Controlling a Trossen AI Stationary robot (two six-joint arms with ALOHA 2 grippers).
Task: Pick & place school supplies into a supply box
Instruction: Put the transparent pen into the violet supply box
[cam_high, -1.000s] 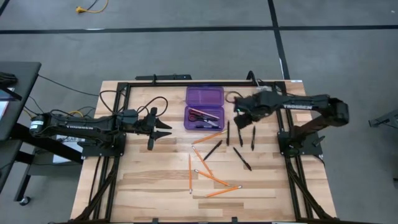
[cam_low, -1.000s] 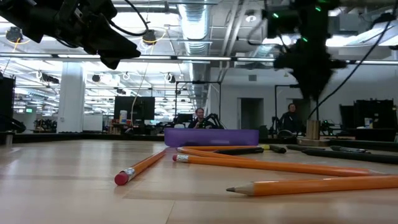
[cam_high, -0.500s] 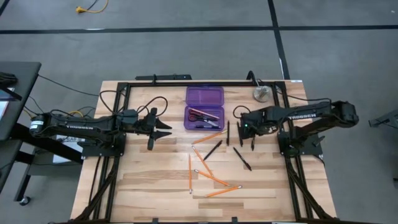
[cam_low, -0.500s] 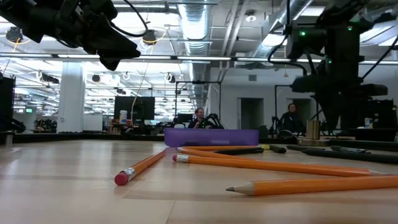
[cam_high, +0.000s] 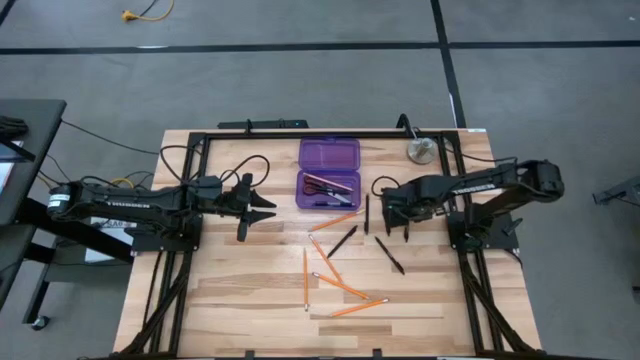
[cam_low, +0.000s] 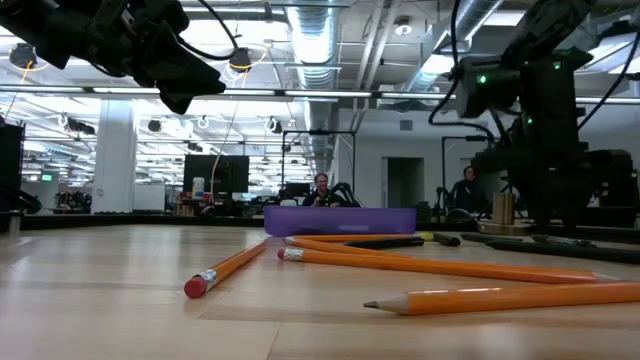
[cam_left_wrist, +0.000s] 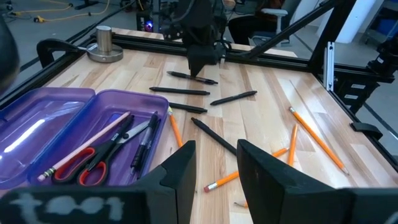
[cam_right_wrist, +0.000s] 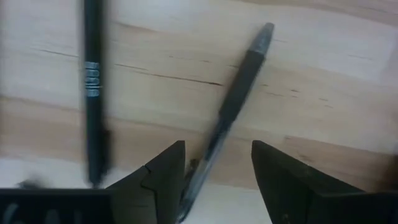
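Observation:
I should next grab the black pen by its body (cam_right_wrist: 217, 140) with my right gripper, to put it away in the purple supply box.
The purple supply box (cam_high: 328, 173) lies open at the table's far middle; its tray (cam_left_wrist: 93, 140) holds red-handled scissors, a pale pencil and a black pen. Orange pencils (cam_high: 340, 286) and black pens (cam_high: 343, 239) lie scattered on the wood nearer the front. My right gripper (cam_high: 389, 211) is low over two black pens to the right of the box. It is open, with one finger on each side of a pen (cam_right_wrist: 239, 78) lying on the table. My left gripper (cam_high: 262, 207) hangs open and empty to the left of the box.
A round silver disc (cam_high: 420, 151) stands at the far right corner. A black frame (cam_high: 300, 134) runs round the table's edges. Another black pen (cam_right_wrist: 93, 87) lies just beside my right gripper. Bare wood lies left of the pencils.
My right gripper has come from beside the box toward the table's near edge and gone down to the black pens on the right. It now stands low over them. The silver disc, hidden under the arm before, shows again.

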